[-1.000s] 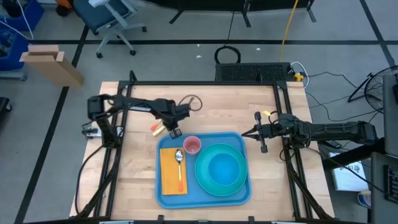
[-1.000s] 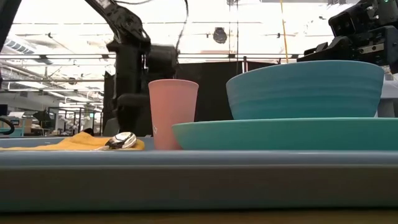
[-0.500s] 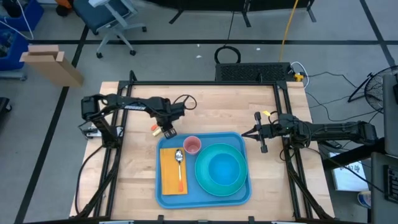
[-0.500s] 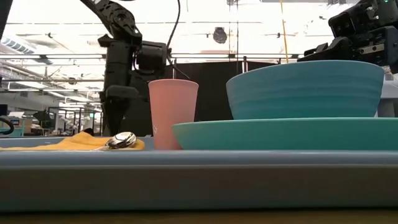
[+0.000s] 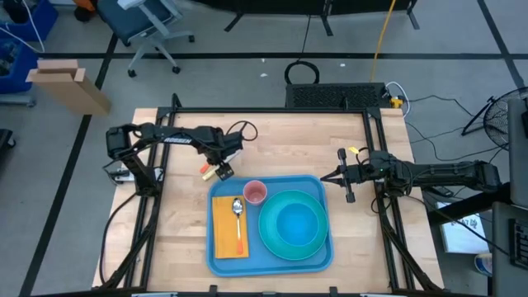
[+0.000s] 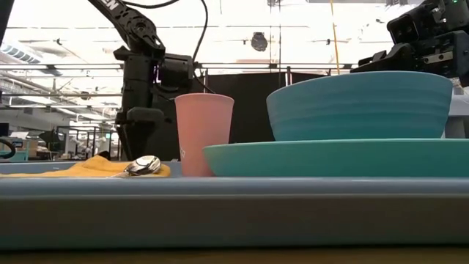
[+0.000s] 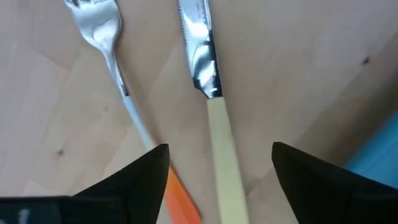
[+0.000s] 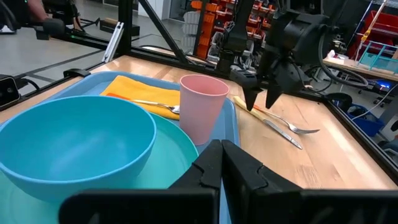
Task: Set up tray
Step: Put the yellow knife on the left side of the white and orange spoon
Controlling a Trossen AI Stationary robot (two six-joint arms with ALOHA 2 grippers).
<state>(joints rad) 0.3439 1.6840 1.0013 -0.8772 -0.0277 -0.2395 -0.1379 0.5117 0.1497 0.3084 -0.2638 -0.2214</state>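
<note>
Next, the left gripper grabs the knife by its cream handle to lay it on the napkin beside the spoon.
The light-blue tray lies at the table's near middle. It holds a yellow napkin with a spoon on it, a pink cup, and a teal bowl on a teal plate. Just off the tray's far left corner, a cream-handled knife and an orange-handled fork lie flat on the wood. My left gripper hangs open over them, pointing down. One finger stands on each side of the knife's handle. My right gripper waits shut to the right of the tray.
A black cable loop hangs by the left arm over the far part of the table. Metal frame posts run along both sides. Bare wood shows left of the tray and along the far edge.
My left gripper has moved a little way from the tray's far left corner toward the table's left edge, to above the knife and fork. Its fingers have opened. Everything on the tray has stayed where it was.
</note>
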